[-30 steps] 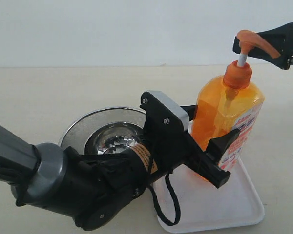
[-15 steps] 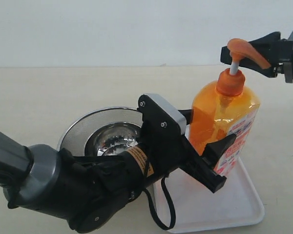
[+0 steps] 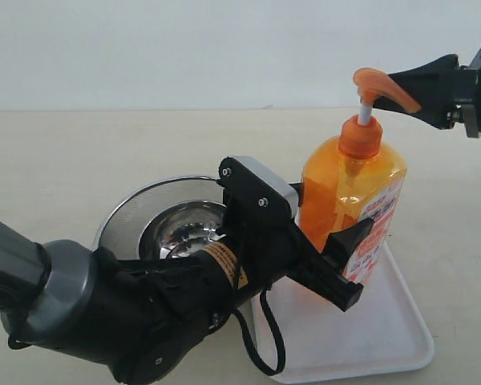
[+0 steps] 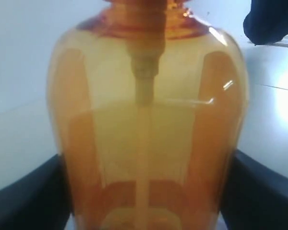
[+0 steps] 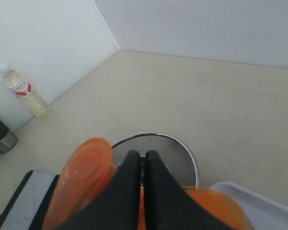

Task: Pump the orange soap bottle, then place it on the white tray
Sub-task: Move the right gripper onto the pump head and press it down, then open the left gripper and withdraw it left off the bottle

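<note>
The lower end of the orange bottle is low inside the white tray's rim (image 3: 409,301) and the bottle would stand there, so my left gripper should open its fingers.
The orange soap bottle (image 3: 349,196) stands upright over the inner end of the white tray (image 3: 377,337), held by the body in my left gripper (image 3: 329,233). One black finger (image 3: 349,261) hides its base, so contact with the tray cannot be judged. In the left wrist view the bottle (image 4: 146,134) fills the frame between both fingers (image 4: 266,194). My right gripper (image 3: 397,87) is shut, its tips lying on the orange pump head (image 3: 375,83); the white stem stands extended. From the right wrist, the shut fingers (image 5: 156,196) sit beside the pump spout (image 5: 79,179).
A round steel mesh strainer bowl (image 3: 156,216) sits left of the tray, partly behind my left arm. In the right wrist view a small water bottle (image 5: 25,93) and a grey metal cup (image 5: 0,135) stand by the wall.
The bottle, held by my left gripper, has shifted left and slightly down. My right gripper followed it leftward, staying at the pump head.
</note>
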You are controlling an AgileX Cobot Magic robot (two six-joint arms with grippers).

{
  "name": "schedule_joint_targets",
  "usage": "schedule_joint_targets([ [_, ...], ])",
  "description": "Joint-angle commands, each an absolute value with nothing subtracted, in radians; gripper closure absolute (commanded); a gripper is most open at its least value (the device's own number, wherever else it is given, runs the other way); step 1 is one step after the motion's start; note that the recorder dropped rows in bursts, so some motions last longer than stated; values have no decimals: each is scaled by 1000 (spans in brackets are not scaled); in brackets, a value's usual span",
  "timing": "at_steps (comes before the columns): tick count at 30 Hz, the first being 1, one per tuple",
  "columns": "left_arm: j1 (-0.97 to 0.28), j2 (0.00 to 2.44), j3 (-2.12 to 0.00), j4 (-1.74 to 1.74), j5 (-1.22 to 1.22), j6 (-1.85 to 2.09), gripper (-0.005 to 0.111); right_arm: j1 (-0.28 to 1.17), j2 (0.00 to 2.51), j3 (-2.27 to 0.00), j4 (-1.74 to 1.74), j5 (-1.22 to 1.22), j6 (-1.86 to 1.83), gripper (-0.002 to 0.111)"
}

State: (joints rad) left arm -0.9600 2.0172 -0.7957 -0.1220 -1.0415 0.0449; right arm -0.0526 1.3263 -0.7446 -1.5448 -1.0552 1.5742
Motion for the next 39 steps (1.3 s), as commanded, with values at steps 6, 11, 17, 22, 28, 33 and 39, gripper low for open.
schedule_joint_targets([
  [6, -963, 1986, -792, -141, -1020, 44, 17, -49, 1324, -744, -1561, -1068, 1571, 108],
  [11, -963, 1956, -792, -146, -948, 41, 16, -49, 1324, -744, -1565, -1038, 1571, 108],
  [17, -963, 1852, -792, -153, -706, 65, 16, -49, 1324, -744, -1576, -917, 1610, 108],
  [22, -963, 1760, -792, -149, -521, 166, 16, -49, 1324, -744, -1573, -804, 1642, 108],
  [28, -963, 1684, -784, -149, -420, 191, 16, -49, 1324, -744, -1563, -770, 1658, 108],
  [33, -963, 1641, -751, -149, -419, 196, 16, -49, 1324, -744, -1520, -874, 1650, 108],
  [39, -963, 1580, -691, -149, -418, 199, 16, -49, 1274, -744, -1511, -833, 1673, 108],
])
